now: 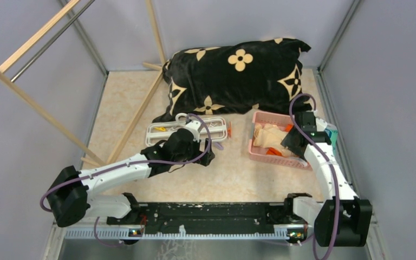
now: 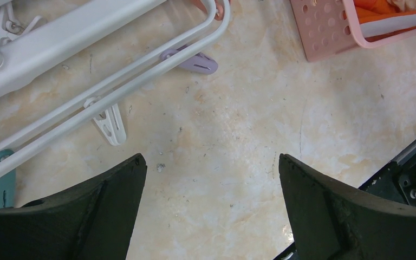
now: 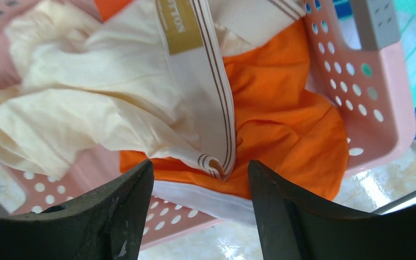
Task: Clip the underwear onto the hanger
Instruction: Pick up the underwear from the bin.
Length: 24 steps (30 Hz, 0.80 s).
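Next, my right gripper grabs the cream underwear at its striped waistband's folded point (image 1: 288, 153) (image 3: 217, 164), letting my left gripper grab the waistband alongside.
The cream underwear (image 3: 86, 92) lies crumpled in the pink basket (image 3: 374, 108) on top of an orange cloth (image 3: 287, 119). Its striped waistband (image 3: 206, 108) folds down to a point just beyond my right gripper (image 3: 200, 168), which is open and holds nothing. From above, the right gripper (image 1: 292, 142) hangs over the basket's (image 1: 260, 157) right side, next to the underwear (image 1: 268, 135). The white hanger (image 1: 187, 130) lies flat on the table. My left gripper (image 2: 211, 162) is open above bare table, just near of the hanger's bars (image 2: 114, 81) and its purple clip (image 2: 195, 62).
A black pillow with beige flowers (image 1: 238, 76) lies at the back. A wooden rack (image 1: 38, 70) stands at the left. A white clip (image 2: 111, 124) and a teal clip (image 2: 0, 187) hang from the hanger. A teal patterned thing (image 1: 333, 132) sits right of the basket.
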Tool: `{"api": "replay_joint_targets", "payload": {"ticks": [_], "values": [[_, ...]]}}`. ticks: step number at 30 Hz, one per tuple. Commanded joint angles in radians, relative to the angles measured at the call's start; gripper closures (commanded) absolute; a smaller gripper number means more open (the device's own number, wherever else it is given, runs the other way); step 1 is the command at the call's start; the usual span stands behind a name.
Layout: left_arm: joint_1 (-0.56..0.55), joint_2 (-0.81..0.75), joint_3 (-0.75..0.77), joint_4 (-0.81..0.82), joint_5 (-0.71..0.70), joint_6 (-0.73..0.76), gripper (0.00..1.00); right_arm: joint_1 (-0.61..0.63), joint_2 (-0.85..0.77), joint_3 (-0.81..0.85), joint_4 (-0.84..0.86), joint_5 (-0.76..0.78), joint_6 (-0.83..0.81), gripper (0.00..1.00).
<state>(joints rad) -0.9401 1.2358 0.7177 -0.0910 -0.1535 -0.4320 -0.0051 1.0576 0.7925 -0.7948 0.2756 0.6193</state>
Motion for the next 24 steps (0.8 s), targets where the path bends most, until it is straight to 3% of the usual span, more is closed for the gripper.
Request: {"api": "replay_joint_targets", "payload": {"ticks": [1, 12, 19, 24], "values": [[0.001, -0.021, 0.016, -0.002, -0.009, 0.009, 0.03, -0.007, 0.011, -0.026, 0.066, -0.029, 0.011, 0.36], [0.002, -0.017, 0.014, 0.000, -0.001, 0.005, 0.03, -0.007, 0.091, -0.050, 0.139, -0.007, -0.009, 0.58], [0.002, -0.020, 0.017, -0.007, -0.003, 0.008, 0.04, -0.007, 0.038, -0.027, 0.150, 0.015, -0.043, 0.98], [0.006, -0.061, 0.054, -0.038, -0.030, 0.030, 0.02, -0.007, -0.083, 0.044, 0.149, -0.042, -0.140, 1.00]]}}
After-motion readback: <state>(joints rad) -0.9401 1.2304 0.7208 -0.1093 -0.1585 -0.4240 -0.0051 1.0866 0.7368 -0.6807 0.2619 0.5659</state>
